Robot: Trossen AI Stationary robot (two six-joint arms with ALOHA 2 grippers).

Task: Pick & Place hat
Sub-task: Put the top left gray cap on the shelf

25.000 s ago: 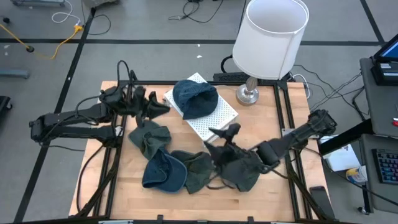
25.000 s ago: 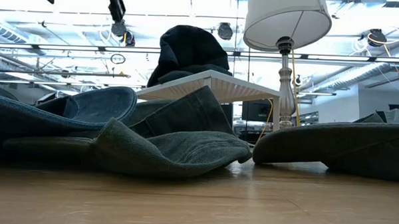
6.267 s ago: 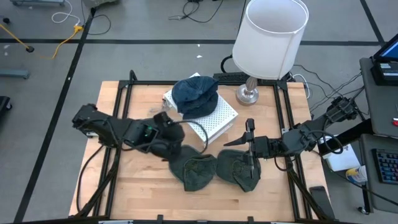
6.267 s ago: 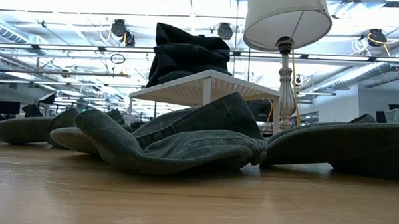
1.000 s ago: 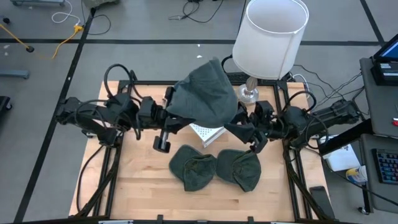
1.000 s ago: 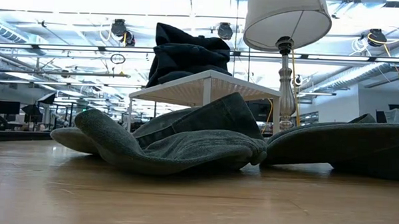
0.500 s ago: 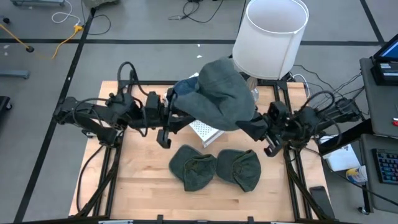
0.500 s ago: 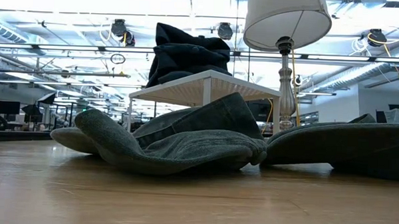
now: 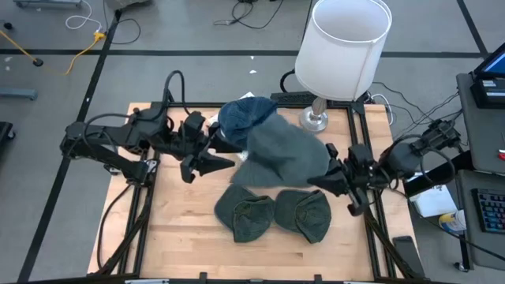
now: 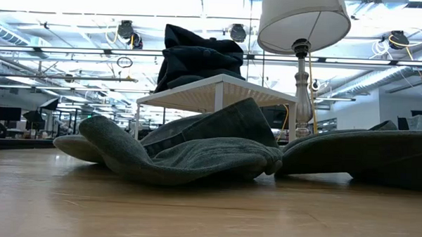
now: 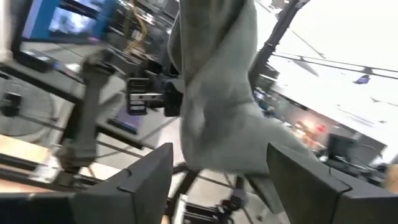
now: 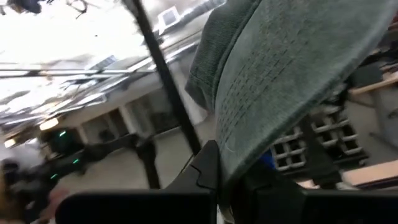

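Observation:
The robot should next set the grey-green hat beside the dark blue hat (image 9: 239, 118), so the left gripper should grip the grey-green hat by its free edge (image 9: 252, 160).
A grey-green hat (image 9: 282, 162) hangs in the air over the near part of the white stand (image 10: 219, 87); my right gripper (image 9: 325, 180) is shut on the hat's right side. My left gripper (image 9: 215, 162) is open just left of the hat. In the left wrist view the hat (image 11: 217, 93) hangs beyond the gap between the spread fingers, untouched. A dark blue hat (image 9: 239, 118) rests on top of the stand. Two more green hats (image 9: 245, 214) (image 9: 304, 214) lie flat on the table. My right gripper pinches the hat's edge on its right side (image 12: 227, 155) between its two fingers. The fingers come about level from the table's right. The hat is lifted clear of the table and spreads away from the gripper toward the left, sagging slack.
A lamp with a large white shade (image 9: 345, 46) stands at the far right corner on a metal base (image 9: 314, 120). The two hats on the table fill the near middle. Bare wood (image 9: 173, 229) shows at the near left. A laptop (image 9: 491, 75) sits off the table's right side.
The grey-green hat has swung from high over the stand toward the table's near right. My right gripper has drawn toward the right edge with it. The hat's left side now hangs free of my left gripper, which points at it from the left.

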